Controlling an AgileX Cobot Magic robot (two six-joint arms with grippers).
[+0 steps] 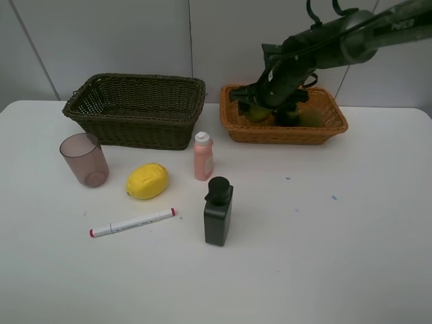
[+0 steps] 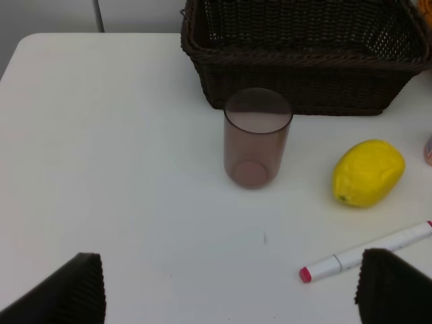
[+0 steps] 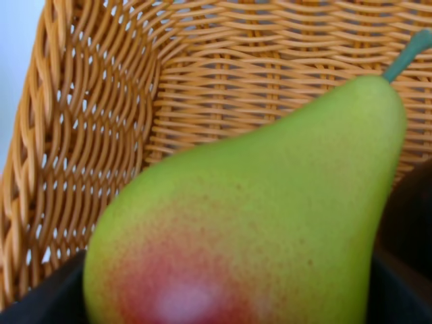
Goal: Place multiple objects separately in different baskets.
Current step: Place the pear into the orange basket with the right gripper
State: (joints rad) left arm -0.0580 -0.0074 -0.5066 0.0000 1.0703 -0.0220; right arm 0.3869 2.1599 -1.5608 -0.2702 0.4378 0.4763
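My right gripper holds the pear-shaped fruit below the orange basket's rim, beside the basket's woven side. It needs to let go now, because the pear-shaped fruit would stay in the orange basket.
My right gripper reaches down into the orange basket and is shut on a red-green pear-shaped fruit, which fills the right wrist view against the basket wall. A dark fruit and a brownish one lie beside it in the basket. The dark olive basket stands at the back left. In front of it are the translucent cup, lemon, pink bottle, dark pump bottle and marker. My left gripper is open above the table, near the cup, lemon and marker.
The white table ends at a grey wall behind the baskets. The dark basket stands just behind the cup. The left arm is out of the exterior high view.
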